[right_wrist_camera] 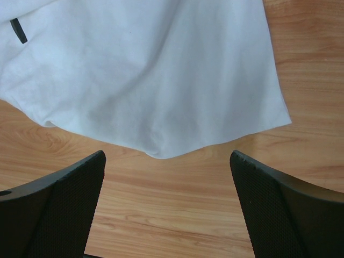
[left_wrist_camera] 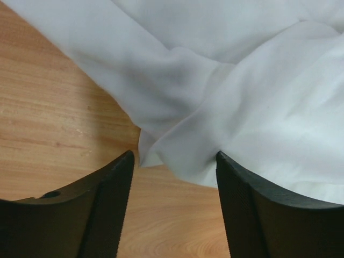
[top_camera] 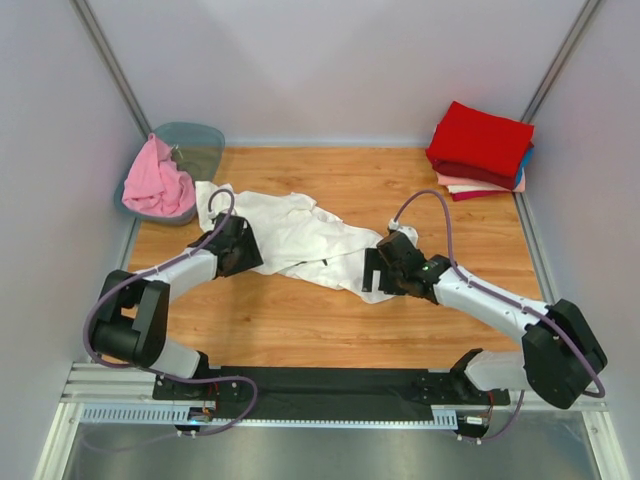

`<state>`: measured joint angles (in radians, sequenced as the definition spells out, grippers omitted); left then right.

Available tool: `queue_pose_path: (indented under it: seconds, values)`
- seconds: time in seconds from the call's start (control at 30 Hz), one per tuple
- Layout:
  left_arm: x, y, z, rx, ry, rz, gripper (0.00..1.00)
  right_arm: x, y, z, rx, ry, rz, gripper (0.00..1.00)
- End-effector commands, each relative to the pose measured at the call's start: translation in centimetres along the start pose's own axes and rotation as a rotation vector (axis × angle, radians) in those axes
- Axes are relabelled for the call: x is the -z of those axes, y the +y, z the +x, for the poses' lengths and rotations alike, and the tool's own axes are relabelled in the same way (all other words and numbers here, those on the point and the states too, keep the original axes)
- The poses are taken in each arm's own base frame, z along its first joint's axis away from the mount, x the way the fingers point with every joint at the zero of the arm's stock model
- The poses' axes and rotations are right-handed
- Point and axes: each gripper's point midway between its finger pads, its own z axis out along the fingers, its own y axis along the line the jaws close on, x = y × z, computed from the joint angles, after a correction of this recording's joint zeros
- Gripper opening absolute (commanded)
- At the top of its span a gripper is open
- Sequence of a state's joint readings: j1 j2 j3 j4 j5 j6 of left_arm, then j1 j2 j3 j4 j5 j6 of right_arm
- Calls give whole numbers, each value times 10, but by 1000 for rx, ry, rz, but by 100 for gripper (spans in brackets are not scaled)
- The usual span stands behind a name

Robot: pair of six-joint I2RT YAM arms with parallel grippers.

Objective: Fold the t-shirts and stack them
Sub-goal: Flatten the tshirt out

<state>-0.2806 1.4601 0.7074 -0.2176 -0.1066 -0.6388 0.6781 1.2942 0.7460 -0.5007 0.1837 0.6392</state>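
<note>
The robot's right gripper will next take hold of the white t-shirt (top_camera: 300, 235) by the hem near its free corner, to spread the t-shirt open for folding.
A large white t-shirt (top_camera: 300, 235) lies crumpled across the middle of the wooden table. My left gripper (top_camera: 243, 252) is open at its left part; in the left wrist view (left_wrist_camera: 174, 177) a fold of white cloth (left_wrist_camera: 215, 107) hangs just ahead of the open jaws. My right gripper (top_camera: 372, 272) is open at the shirt's right end; in the right wrist view (right_wrist_camera: 167, 172) the white hem (right_wrist_camera: 156, 97) lies just beyond the jaws, untouched. A pink t-shirt (top_camera: 155, 182) lies in the tub. Folded red, blue and peach t-shirts (top_camera: 482, 148) are stacked at the back right.
A translucent grey-green tub (top_camera: 196, 143) stands at the back left corner. Grey walls close in the table on three sides. The black base rail (top_camera: 330, 385) runs along the near edge.
</note>
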Motion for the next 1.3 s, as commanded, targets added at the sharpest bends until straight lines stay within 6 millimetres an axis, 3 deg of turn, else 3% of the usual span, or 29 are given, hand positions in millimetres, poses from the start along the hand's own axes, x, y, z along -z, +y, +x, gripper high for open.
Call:
queue_pose_path:
  seconds: [0.0,0.1,0.2,0.23,0.37,0.57,0.73,0.83,1.0,1.03,1.1,1.17,1.23,1.27]
  values:
    - [-8,-1,-11,-18,-58,7,66,3,-3,-3,10,-22,2,100]
    - [-11,-3,-9,-28,-60,28,60,-2,-8,-2,-13,-26,15,100]
    - [-12,-4,-11,-32,-66,31,39,-7,-10,-3,-46,-28,4,98]
    - [-11,-6,-12,-31,-68,36,27,-9,-17,-3,-66,-29,19,97]
    - [-6,-8,-14,-42,-87,58,0,-16,-37,-2,-150,-34,51,95]
    - [10,-13,-19,-77,-129,78,0,-25,-61,-1,-234,-53,99,85]
    - [23,-21,-23,-85,-146,104,0,-35,-68,1,-243,-55,137,80]
    - [31,-25,-25,-86,-154,115,0,-42,-67,2,-247,-46,129,72]
    - [49,-30,-35,-87,-185,137,0,-45,-58,5,-259,-39,73,47]
    - [52,-30,-35,-89,-181,134,0,-44,-57,5,-260,-39,62,29]
    - [62,-34,-41,-96,-195,146,0,-42,-53,1,-262,-47,45,2]
    - [79,-41,-56,-98,-240,164,0,-38,-51,-2,-261,-50,39,0]
    - [93,-50,-61,-118,-252,178,0,-29,-45,-22,-255,-98,30,1]
    - [112,-61,-76,-118,-302,206,0,-21,-46,-27,-250,-110,39,0]
